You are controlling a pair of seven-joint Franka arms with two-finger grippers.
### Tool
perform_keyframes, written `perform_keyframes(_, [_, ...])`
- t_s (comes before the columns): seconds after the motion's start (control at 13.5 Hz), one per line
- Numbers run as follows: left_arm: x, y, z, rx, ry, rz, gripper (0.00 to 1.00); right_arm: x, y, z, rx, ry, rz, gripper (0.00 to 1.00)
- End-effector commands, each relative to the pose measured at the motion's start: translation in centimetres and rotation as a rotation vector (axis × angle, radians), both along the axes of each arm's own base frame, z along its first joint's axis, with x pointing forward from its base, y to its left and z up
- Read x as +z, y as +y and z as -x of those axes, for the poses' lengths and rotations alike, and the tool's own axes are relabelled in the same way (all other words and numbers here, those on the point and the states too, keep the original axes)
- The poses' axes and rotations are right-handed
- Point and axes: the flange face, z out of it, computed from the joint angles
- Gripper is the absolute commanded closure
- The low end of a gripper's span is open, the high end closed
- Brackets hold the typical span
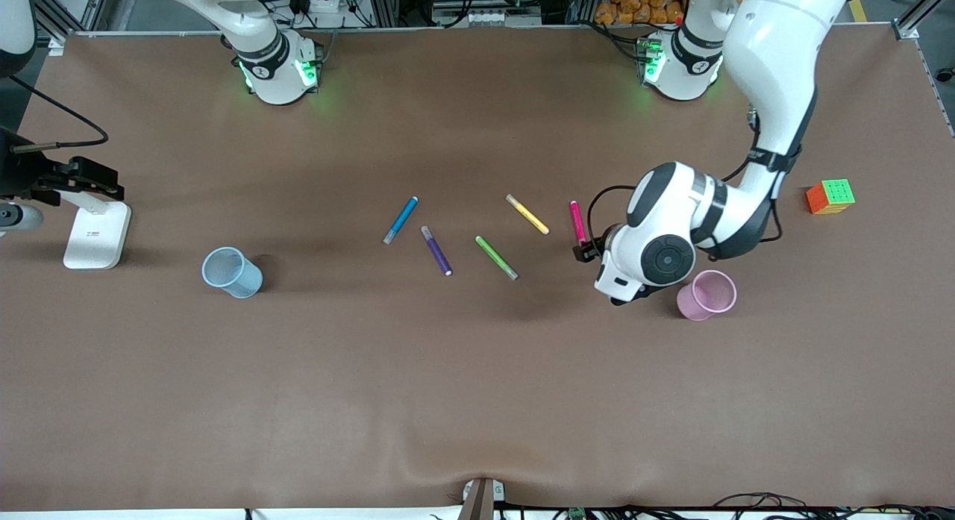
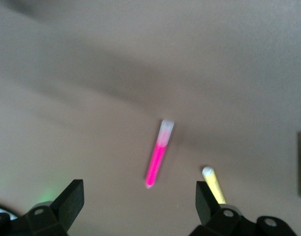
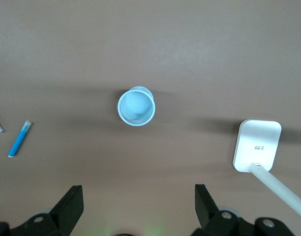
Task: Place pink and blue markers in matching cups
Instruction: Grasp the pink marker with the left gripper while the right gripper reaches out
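I will next grab the pink marker by its body (image 2: 160, 150) with my left gripper, beside the marker's frosted end.
The pink marker (image 1: 578, 221) lies on the brown table, farther from the front camera than the pale pink cup (image 1: 706, 295). My left gripper (image 2: 139, 194) is open and empty, well above the table by the marker's nearer end; the marker (image 2: 158, 160) lies ahead of the jaws. In the front view the left hand (image 1: 623, 277) covers its fingers, beside the pink cup. The blue marker (image 1: 401, 220) lies mid-table. The pale blue cup (image 1: 231, 272) stands upright toward the right arm's end. My right gripper (image 3: 138, 196) is open and empty, high over the blue cup (image 3: 136, 106).
A purple pen (image 1: 436, 250), a green pen (image 1: 496, 257) and a yellow pen (image 1: 527, 214) lie between the blue and pink markers. The yellow pen (image 2: 213, 183) appears close to one left finger in the left wrist view. A colour cube (image 1: 830, 196) and a white stand (image 1: 97, 236) sit at the table's ends.
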Motion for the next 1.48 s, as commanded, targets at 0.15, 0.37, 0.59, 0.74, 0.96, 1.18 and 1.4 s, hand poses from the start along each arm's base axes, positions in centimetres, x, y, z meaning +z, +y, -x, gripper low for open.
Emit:
perform_keyframes(0.15, [-3.3,0.2,1.5,0.042,-0.076,0.03,0.11,0.4,-1.0,0.1,-0.014,-0.003,0.002,0.0])
perform_keyframes(0.37, [-5.4,-0.6,2.7,0.02,-0.064,0.046,0.19,0.0,-0.2,0.3,-0.094,0.014,-0.03,0.0])
perform_keyframes(0.59, [-6.8,-1.0,3.6,0.006,-0.062,0.051,0.25,-1.1,2.9,0.5,-0.179,0.058,-0.073,0.0])
perform_keyframes(0.74, [-7.9,-1.0,4.5,0.0,-0.041,0.042,0.3,-2.0,6.3,0.4,-0.237,0.073,-0.057,0.0])
perform_keyframes(0.96, [-8.3,-1.0,4.9,-0.005,-0.033,0.041,0.3,-5.0,10.7,0.5,-0.294,0.08,-0.039,0.0])
perform_keyframes(1.18, [-8.6,-0.9,4.9,-0.031,-0.029,0.051,0.39,-7.2,12.9,0.7,-0.295,0.085,-0.075,0.0])
perform_keyframes(1.4, [-9.0,-0.9,4.6,-0.064,-0.05,0.08,0.42,-9.4,16.5,1.5,-0.395,0.089,-0.046,0.0])
